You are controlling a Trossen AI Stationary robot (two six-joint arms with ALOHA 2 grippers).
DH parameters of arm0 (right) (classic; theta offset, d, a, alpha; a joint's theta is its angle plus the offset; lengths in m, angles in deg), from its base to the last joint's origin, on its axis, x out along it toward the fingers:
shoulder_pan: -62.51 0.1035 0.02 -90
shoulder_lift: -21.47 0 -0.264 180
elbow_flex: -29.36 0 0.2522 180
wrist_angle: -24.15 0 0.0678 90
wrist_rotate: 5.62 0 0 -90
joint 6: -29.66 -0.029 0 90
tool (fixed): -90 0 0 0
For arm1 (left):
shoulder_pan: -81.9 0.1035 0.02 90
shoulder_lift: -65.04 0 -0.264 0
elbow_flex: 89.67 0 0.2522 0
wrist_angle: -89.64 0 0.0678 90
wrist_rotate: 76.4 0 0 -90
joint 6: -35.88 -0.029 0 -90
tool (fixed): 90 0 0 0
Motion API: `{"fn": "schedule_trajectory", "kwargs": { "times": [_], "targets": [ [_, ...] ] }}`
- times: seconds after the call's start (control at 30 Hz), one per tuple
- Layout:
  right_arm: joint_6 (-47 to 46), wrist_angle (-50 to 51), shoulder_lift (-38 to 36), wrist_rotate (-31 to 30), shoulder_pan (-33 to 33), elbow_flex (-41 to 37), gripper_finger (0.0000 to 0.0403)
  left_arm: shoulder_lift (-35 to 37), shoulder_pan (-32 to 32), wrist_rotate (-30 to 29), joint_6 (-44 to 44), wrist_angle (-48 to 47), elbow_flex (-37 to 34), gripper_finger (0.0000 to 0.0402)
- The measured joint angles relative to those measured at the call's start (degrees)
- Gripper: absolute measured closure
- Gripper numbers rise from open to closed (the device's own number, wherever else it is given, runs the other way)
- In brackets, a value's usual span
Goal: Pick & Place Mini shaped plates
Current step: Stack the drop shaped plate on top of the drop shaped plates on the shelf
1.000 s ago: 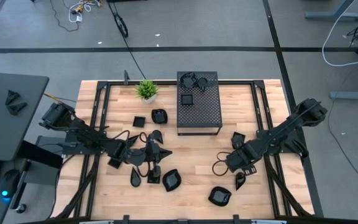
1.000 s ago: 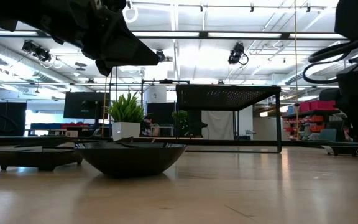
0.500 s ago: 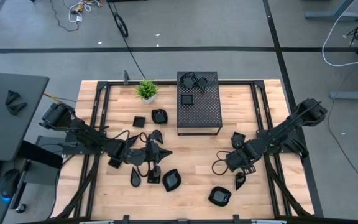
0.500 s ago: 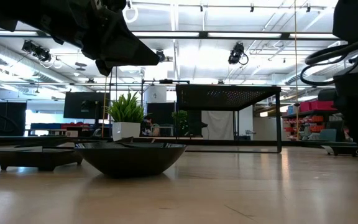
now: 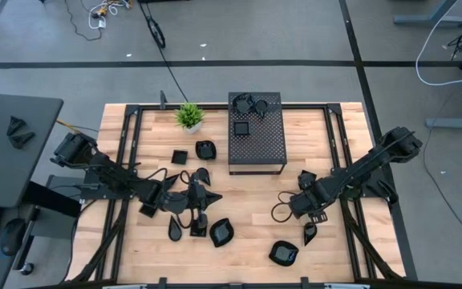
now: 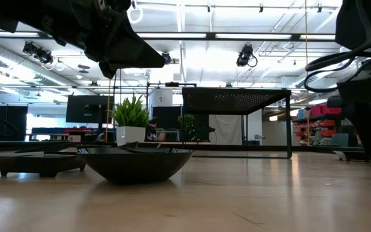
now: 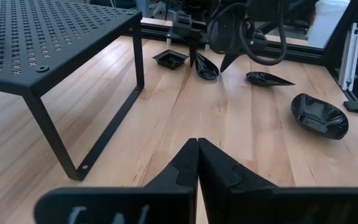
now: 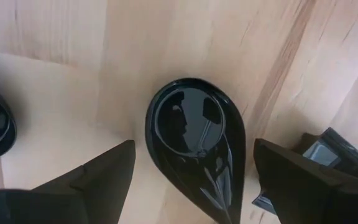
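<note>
The teardrop plate needs to be picked and placed, so I will next grab it by its wide rounded end (image 8: 190,121) with my right gripper.
Mini shaped plates, small glossy black dishes, lie scattered on the wooden table. A teardrop plate (image 8: 194,146) lies flat on the wood. My right gripper (image 8: 194,168) hangs over it, pointing down, open, one finger on either side and touching nothing. The left wrist view shows the same plate (image 7: 205,67) under that gripper (image 7: 209,57). A square plate (image 8: 337,149) lies just beside it. My left gripper (image 7: 197,163) is shut and empty, held above the table's left middle (image 5: 209,197).
A black perforated open-legged stand is at the far middle with a few plates on top. A green potted plant (image 5: 189,116) is to its left. More plates lie near the front: a rounded one (image 5: 283,253), a teardrop (image 5: 310,233) and one (image 5: 221,231) by my left arm.
</note>
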State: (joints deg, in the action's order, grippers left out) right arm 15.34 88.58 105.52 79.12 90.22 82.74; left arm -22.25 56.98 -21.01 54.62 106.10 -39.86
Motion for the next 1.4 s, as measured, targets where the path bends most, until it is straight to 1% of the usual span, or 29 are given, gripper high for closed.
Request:
{"fn": "schedule_trajectory", "kwargs": {
  "times": [0.27, 0.63, 0.8, 1.13, 1.4],
  "targets": [
    [-0.1, -3.6, 0.0, 0.2, 0.0, 0.0, 0.0077, 0.0, -0.1, 0.0, 0.0, 0.0, 0.0, 0.0388],
    [0.0, -3.6, 0.0, 0.2, 0.0, 0.0, 0.013, 0.0, -0.1, 0.0, 0.1, 0.0, 0.0, 0.0388],
    [0.0, -3.6, 0.0, 0.2, 0.0, 0.0, 0.0144, 0.0, -0.1, 0.0, 0.1, 0.0, 0.0, 0.0388],
    [-2.8, -3.4, 0.0, 0.2, 0.0, 0.2, 0.0147, 0.0, -0.1, 0.0, 0.0, 0.0, 0.0, 0.0388],
    [-3.4, 1.2, 0.0, 0.2, 0.0, 5.3, 0.0145, 0.0, -0.1, 0.0, 0.0, 0.0, 0.0, 0.0388]
  ]
}}
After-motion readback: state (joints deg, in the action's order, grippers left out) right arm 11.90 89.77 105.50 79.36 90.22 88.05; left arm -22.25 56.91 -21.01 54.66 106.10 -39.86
